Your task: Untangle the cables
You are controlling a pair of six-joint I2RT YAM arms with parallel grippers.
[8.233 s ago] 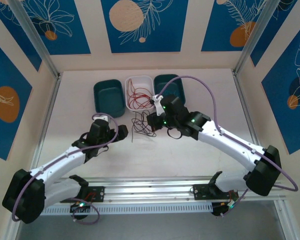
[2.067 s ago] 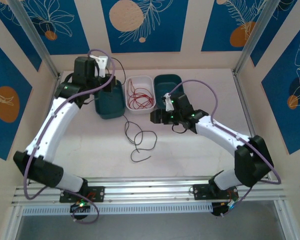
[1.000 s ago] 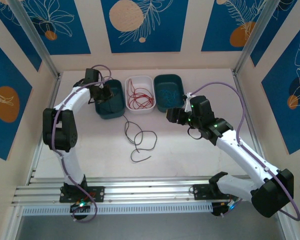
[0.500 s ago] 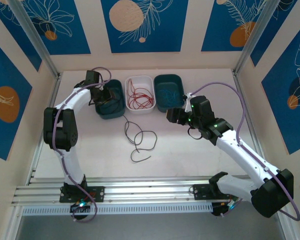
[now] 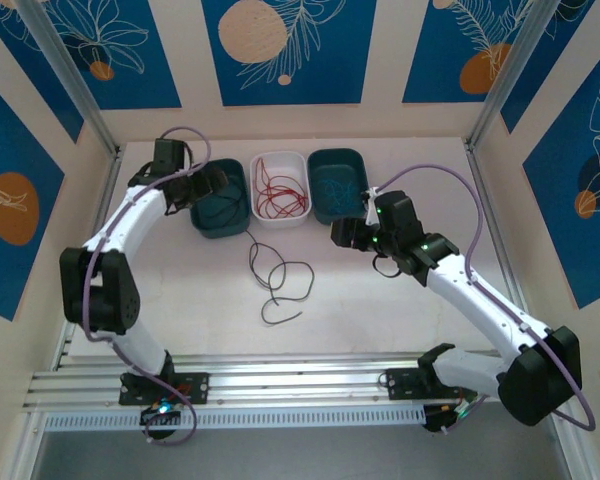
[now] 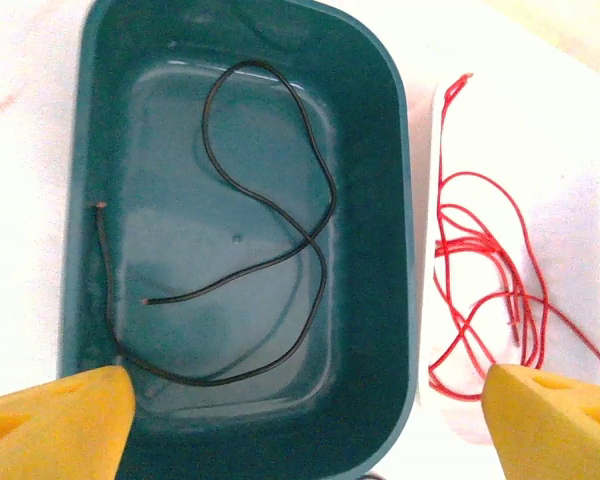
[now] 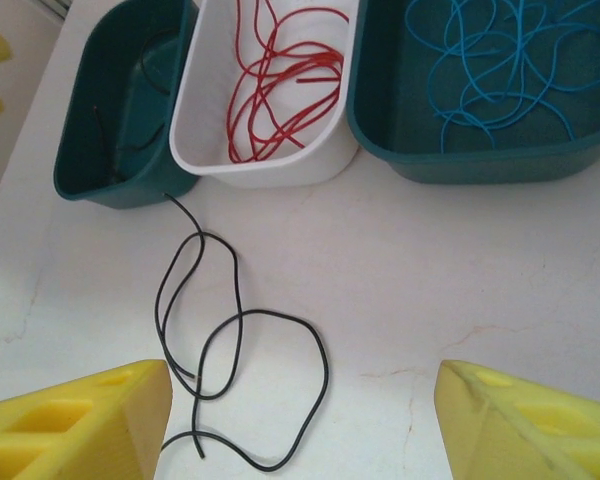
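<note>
One of the table's two black cables has a loop nearest the bins. My right gripper should grab that cable next and lift it off the other, so that my left gripper can take it.
My left gripper (image 5: 206, 186) (image 6: 305, 430) hangs open over the left teal bin (image 5: 223, 218) (image 6: 380, 300), its yellow fingers (image 6: 50, 420) wide apart with nothing between them. One black cable (image 6: 280, 225) lies coiled loose on that bin's floor. Two more black cables (image 5: 278, 280) (image 7: 230, 340) sprawl in loops on the table in front of the bins. My right gripper (image 5: 342, 232) (image 7: 305, 420) hovers open to the right of them, empty, with a loop of black cable on the table below showing between its fingers (image 7: 80, 425). Red cables (image 5: 278, 190) (image 7: 280, 75) fill the white bin, blue cables (image 5: 338, 185) (image 7: 500, 55) the right teal bin.
Three bins stand in a row at the back: left teal, white (image 5: 280, 155), right teal (image 5: 325, 215). Metal frame posts (image 5: 90, 130) flank the table, and a rail (image 5: 300, 385) runs along the near edge.
My left gripper has opened over the left teal bin, and the black cable it carried now lies inside. The left arm's elbow has just swung slightly toward the front and outward. The right arm has shifted sideways and its gripper has opened.
</note>
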